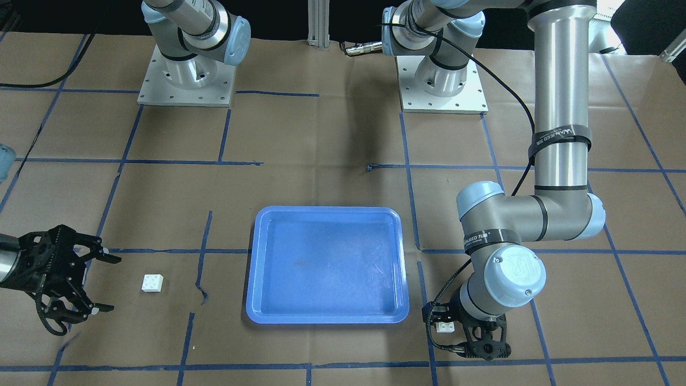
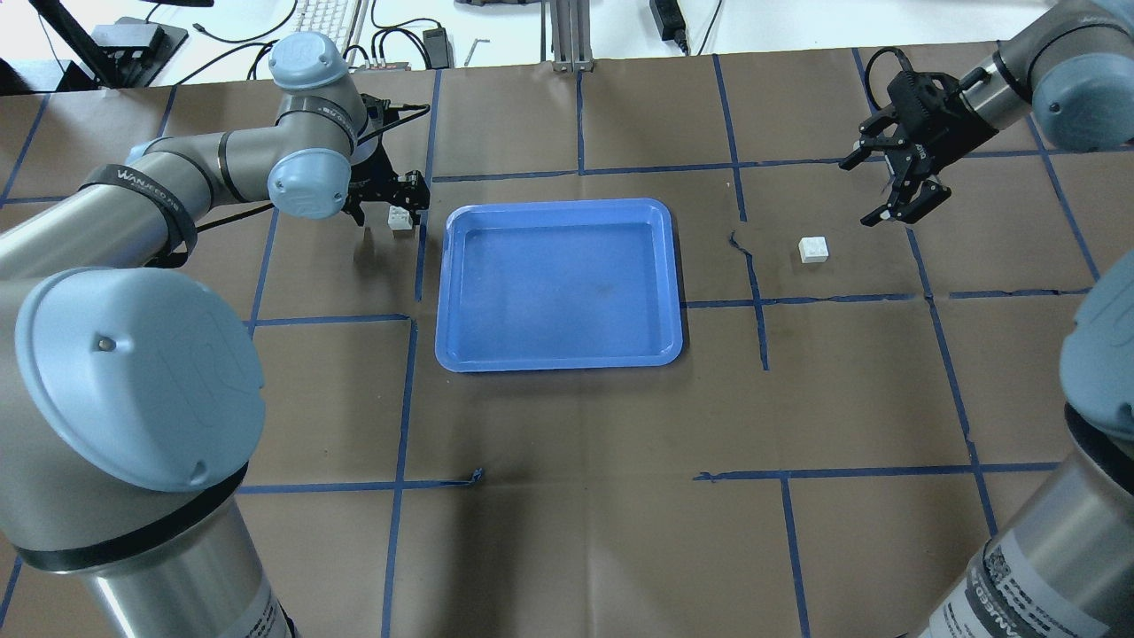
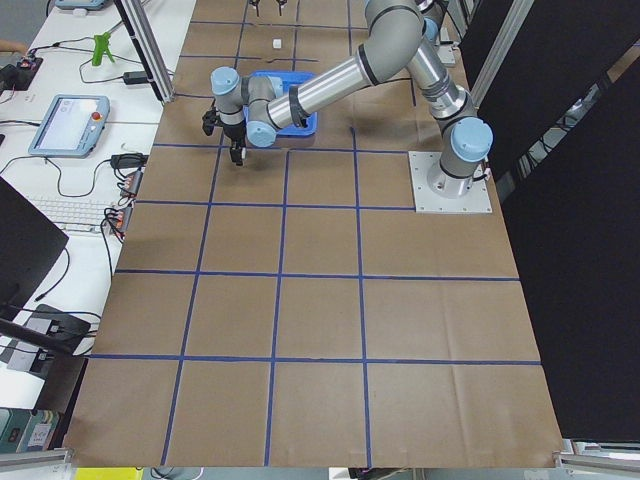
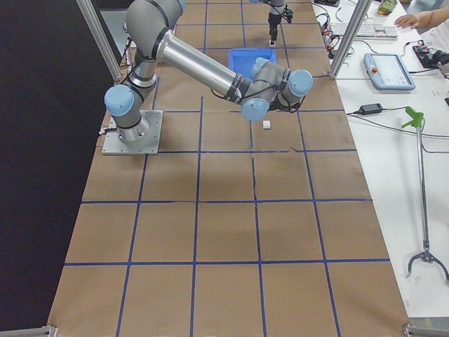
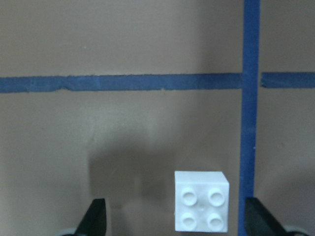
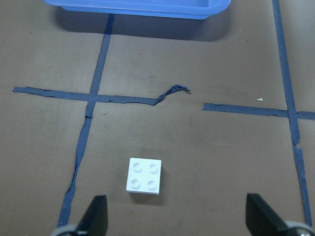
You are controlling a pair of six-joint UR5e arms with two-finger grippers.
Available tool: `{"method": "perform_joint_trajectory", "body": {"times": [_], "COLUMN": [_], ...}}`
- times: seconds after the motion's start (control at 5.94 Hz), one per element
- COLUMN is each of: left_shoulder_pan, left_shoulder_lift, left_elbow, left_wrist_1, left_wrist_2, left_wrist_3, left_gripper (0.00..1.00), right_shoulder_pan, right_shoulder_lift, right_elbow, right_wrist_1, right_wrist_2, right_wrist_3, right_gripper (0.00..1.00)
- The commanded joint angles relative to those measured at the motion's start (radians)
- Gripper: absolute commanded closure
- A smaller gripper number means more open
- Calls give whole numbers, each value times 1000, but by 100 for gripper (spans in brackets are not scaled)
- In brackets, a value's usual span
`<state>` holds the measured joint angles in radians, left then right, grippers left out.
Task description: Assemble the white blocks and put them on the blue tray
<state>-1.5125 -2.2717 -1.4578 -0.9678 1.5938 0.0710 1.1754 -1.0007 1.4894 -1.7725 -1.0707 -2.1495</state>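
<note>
The white block needs to be joined with its partner on the blue tray, so my right gripper should grab the white block by its smooth sides next.
One white block lies on the brown table just left of the blue tray. My left gripper is open and low over it. In the left wrist view the block sits between the fingers, nearer the right one. The second white block lies alone to the right of the tray. My right gripper is open and empty, behind and to the side of that block. In the right wrist view this block is ahead of the fingers. The tray holds nothing.
Blue tape lines grid the brown paper, with a torn curl of tape between the tray and the right-hand block. A keyboard and cables lie beyond the table's far edge. The arm bases stand at the robot's side.
</note>
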Motion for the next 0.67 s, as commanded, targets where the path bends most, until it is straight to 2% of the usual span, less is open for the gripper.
{"method": "perform_joint_trajectory", "body": {"times": [0.0,0.17,0.34,0.5], "left_shoulder_pan": [0,0,0,0], "left_shoulder_lift": [0,6,9,27], "left_elbow": [-6,-4,-4,-1], "left_wrist_1": [15,15,14,11], "left_wrist_2": [0,0,2,2], "left_wrist_3": [4,24,26,80], "left_gripper": [48,68,85,90], "right_shoulder_pan": [-7,-7,-7,-7], "right_shoulder_lift": [27,27,25,24], "right_elbow": [90,153,193,206], "right_wrist_1": [-66,-153,-189,-189], "right_wrist_2": [37,37,35,35], "right_wrist_3": [-18,-16,-15,-10], "right_gripper": [0,0,0,0]}}
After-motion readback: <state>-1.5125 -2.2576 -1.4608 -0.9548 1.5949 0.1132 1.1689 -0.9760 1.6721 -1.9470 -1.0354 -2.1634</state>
